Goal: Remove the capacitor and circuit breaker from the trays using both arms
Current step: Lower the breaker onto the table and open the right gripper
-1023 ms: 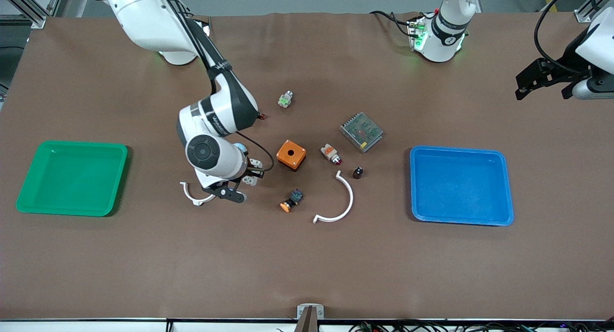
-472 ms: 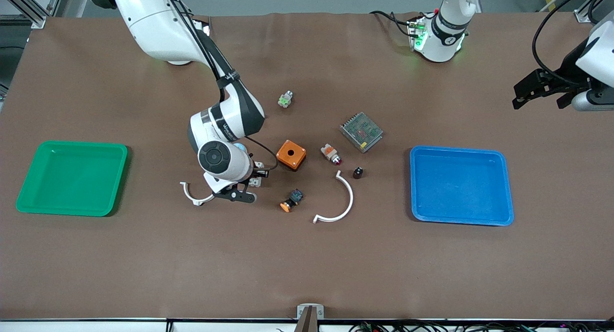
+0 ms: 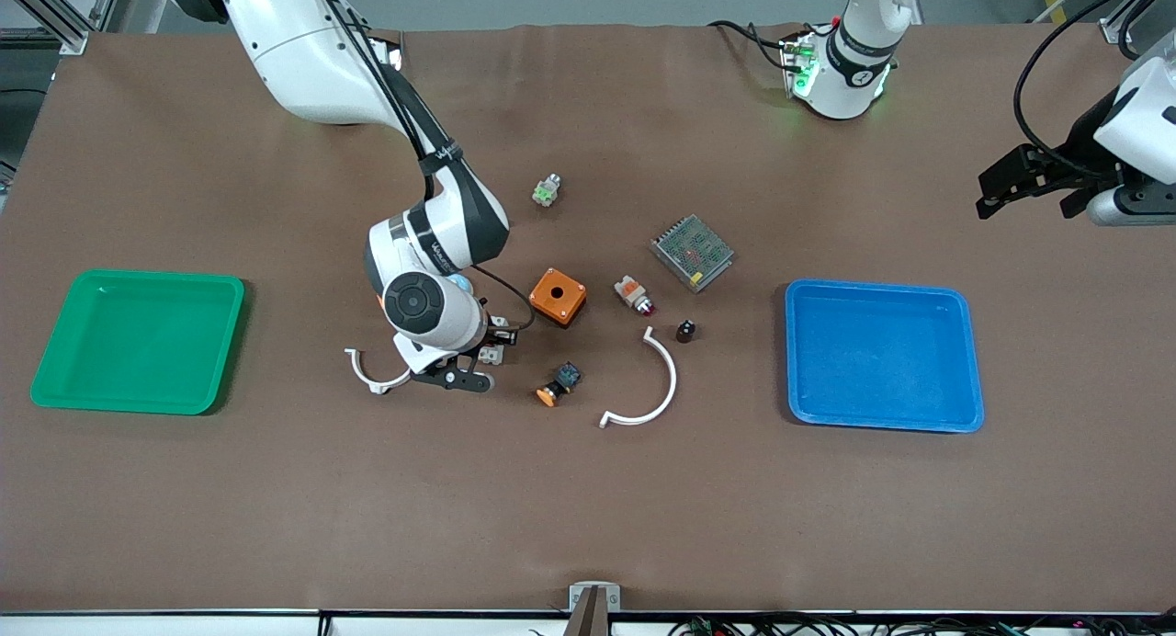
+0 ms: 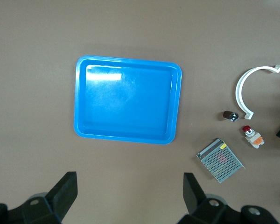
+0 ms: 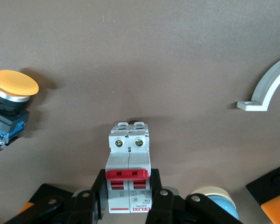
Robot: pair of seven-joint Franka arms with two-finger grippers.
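Note:
I should open my right gripper now, because the breaker sits low on the tabletop in the front view and would stand.
The breaker (image 5: 129,163), a light-grey block with red switch levers, sits between the fingers of my right gripper (image 5: 129,184), which is shut on it. In the front view the right gripper (image 3: 487,346) hangs low over the table between a small white curved clip (image 3: 367,374) and the orange box (image 3: 558,296), and only a bit of the breaker (image 3: 496,338) shows under the wrist. The capacitor (image 3: 685,331), a tiny black cylinder, lies on the table between the large white curved clip (image 3: 657,392) and the blue tray (image 3: 882,289); it also shows as the capacitor (image 4: 230,115) in the left wrist view. My left gripper (image 3: 1020,172) waits open and empty, high over the left arm's end of the table; the left gripper (image 4: 129,179) looks down at the blue tray and some of the parts.
A green tray (image 3: 55,342) lies at the right arm's end. Around the middle are a metal mesh box (image 3: 692,252), a white-orange part with a red tip (image 3: 634,295), an orange-capped button (image 3: 557,385) and a small green-white part (image 3: 547,190).
My right gripper has lowered the breaker a short way toward the table. The left gripper has drifted slightly lower in the front view.

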